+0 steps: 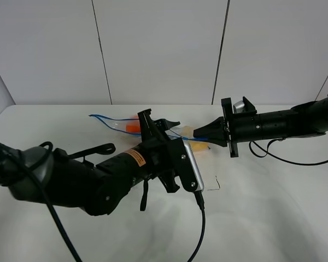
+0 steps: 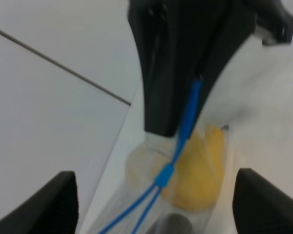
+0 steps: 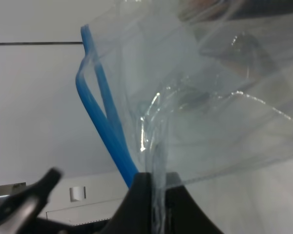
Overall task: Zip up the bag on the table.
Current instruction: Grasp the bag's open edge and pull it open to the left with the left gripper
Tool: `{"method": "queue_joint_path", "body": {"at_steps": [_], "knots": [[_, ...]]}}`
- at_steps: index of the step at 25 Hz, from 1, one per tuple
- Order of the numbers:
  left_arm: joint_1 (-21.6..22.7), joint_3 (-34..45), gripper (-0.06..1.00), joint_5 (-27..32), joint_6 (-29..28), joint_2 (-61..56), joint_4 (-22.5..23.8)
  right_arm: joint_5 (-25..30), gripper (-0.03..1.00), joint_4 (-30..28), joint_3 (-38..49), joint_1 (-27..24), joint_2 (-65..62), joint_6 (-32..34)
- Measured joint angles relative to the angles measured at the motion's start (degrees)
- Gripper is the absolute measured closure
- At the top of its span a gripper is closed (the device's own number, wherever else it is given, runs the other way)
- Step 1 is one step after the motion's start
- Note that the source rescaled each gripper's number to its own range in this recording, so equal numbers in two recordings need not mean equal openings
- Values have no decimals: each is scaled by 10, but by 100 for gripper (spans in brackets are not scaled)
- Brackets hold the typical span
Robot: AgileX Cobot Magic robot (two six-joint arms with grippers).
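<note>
My left gripper reaches the clear bag next and grabs the blue zipper by its slider (image 2: 164,175) to zip up the clear bag (image 2: 185,204).
The clear bag (image 1: 123,125) lies on the white table (image 1: 273,207) and orange produce shows inside it. Its blue zipper strip (image 1: 106,118) gapes open at the far left. My right gripper (image 1: 198,132) is shut on the strip's right end. The right wrist view shows the fingers (image 3: 141,200) pinching the clear film beside the blue strip (image 3: 101,109). My left gripper (image 1: 159,121) is open over the bag's middle. In the left wrist view its fingers (image 2: 63,197) straddle the strip's blue slider (image 2: 164,174) and yellow produce (image 2: 201,170), facing the right gripper (image 2: 185,63).
The left arm's bulky body (image 1: 98,174) and its cable (image 1: 201,229) cover the table's front left. The right arm's cable (image 1: 295,159) trails on the right. A small black mark (image 1: 217,184) sits on the table near the centre. A panelled wall (image 1: 164,49) stands behind.
</note>
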Motion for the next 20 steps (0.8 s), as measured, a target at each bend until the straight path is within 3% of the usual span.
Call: {"method": "queue_joint_path", "body": {"at_steps": [6, 12, 20], "knots": [[0, -4, 16, -68, 1, 46, 2, 0, 97, 0, 0, 0, 0, 0], [0, -20, 31, -88, -16, 47, 34, 0, 97, 0, 0, 0, 0, 0], [10, -20, 36, -97, -42, 47, 54, 0, 97, 0, 0, 0, 0, 0]]}}
